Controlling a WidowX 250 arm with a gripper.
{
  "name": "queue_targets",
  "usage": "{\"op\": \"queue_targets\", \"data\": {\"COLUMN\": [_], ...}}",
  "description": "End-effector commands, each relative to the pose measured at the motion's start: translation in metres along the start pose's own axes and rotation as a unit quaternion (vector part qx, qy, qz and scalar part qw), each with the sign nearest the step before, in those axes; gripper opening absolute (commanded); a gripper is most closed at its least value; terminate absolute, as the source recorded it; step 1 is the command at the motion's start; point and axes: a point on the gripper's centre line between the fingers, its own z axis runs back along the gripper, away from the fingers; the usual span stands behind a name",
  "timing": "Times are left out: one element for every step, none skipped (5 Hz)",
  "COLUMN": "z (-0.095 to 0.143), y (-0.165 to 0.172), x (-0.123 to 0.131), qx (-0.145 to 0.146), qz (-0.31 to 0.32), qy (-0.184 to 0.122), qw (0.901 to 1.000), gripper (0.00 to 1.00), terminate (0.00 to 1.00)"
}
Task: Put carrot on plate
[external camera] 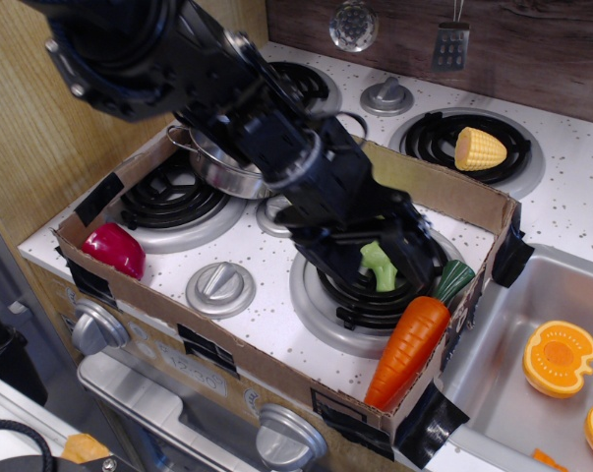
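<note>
My gripper grabs the orange carrot by its thick top end [431,311] next. Then the carrot goes on the plate.
The orange carrot [410,346] with its dark green stem cap lies tilted against the front right corner of the cardboard box, its tip at the box's front wall. My black gripper [378,267] is open above the right front burner, just up and left of the carrot and apart from it. A green broccoli piece [377,264] shows between the jaws. The lime-green plate is hidden behind my arm.
A steel pot [215,165] sits at the rear edge of the left front burner by my arm. A red pepper [114,248] lies at the box's left end. The cardboard wall [444,189] rings the stove. Corn [480,149] sits on a far burner. Orange fruit halves [559,356] lie in the sink.
</note>
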Motion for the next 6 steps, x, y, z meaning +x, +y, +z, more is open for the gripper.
{"op": "queue_targets", "data": {"z": [-0.015,-0.031,-0.041,-0.047,-0.044,-0.033], "y": [-0.006,-0.006,-0.003,-0.001,-0.001,-0.004], "x": [0.003,-0.003,-0.007,-0.01,-0.011,-0.01], "qx": [-0.013,-0.025,-0.032,-0.038,-0.027,-0.009], "qz": [-0.027,-0.026,-0.027,-0.027,-0.022,-0.021], "qy": [-0.009,-0.013,-0.015,-0.018,-0.01,-0.006], "qw": [0.9995,0.9993,0.999,0.9988,0.9993,0.9997], "gripper": [1.0,1.0,1.0,1.0,0.0,0.0], "terminate": [0.0,0.0,0.0,0.0,0.0,0.0]}}
